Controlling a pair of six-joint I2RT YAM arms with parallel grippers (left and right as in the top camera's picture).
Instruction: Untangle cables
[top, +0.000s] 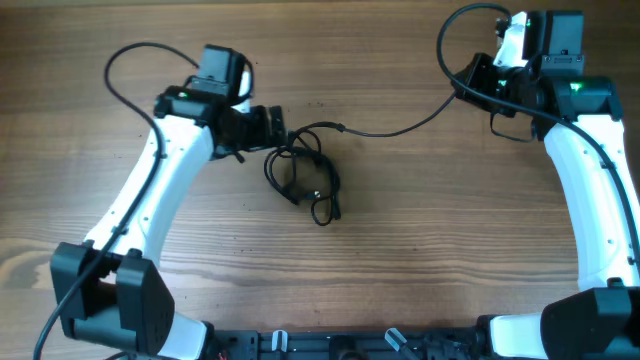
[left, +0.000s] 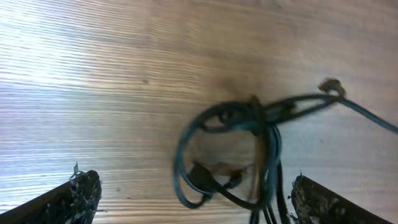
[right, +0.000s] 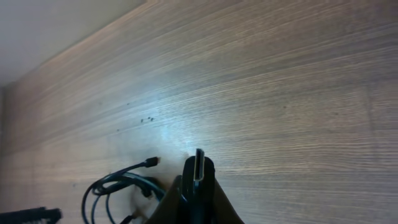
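I should next use my left gripper to pick up one black cord loop of the tangled bundle. The other loops stay free, so the cables can be untangled.
The cables lie as a tangled bundle of thin black loops on the wooden table, just right of my left gripper. In the left wrist view the bundle sits between the wide-open fingers, touching neither, and my left gripper holds nothing. One cord runs out of the bundle, slightly slack, to my right gripper at the far right. In the right wrist view that gripper is shut on the cord's flat metal-tipped plug. The bundle and a small free plug lie beyond.
Thick black robot wires loop above the left arm and beside the right arm. The arm bases stand at the near edge. A pale wall borders the table's far side.
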